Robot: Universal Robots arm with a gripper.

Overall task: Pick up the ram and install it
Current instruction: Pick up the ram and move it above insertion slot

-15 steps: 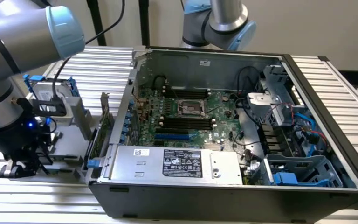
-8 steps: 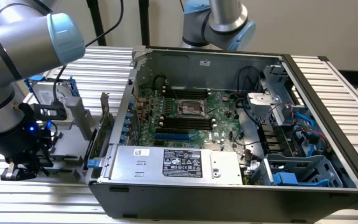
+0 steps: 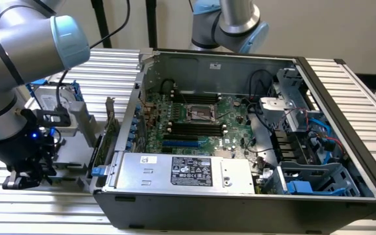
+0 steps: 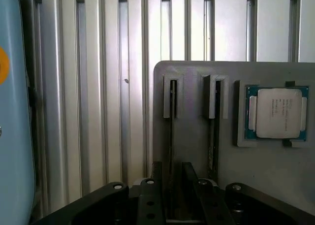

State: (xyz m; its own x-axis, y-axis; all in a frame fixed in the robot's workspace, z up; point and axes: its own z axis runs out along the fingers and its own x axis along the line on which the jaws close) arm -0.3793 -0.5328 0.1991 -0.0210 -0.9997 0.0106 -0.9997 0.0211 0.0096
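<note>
The ends of the ram are hugged by the holder's raised end posts, so my gripper should next hold the ram between its fingers by the ram's bare part between those posts.
Two ram sticks stand on edge in the slots of a grey holder: one ram runs down between my fingers, the other ram stands beside it. My gripper is open, with a dark finger on one side of the first stick and a small gap on either side. In the exterior view the gripper hangs low at that view's left, outside the open computer case. The motherboard's black memory slots lie inside the case.
A processor chip sits in a recess of the holder next to the sticks. An upright card with a metal bracket stands between arm and case. A power supply fills the case's front. A second arm stands behind the case. Ribbed metal table.
</note>
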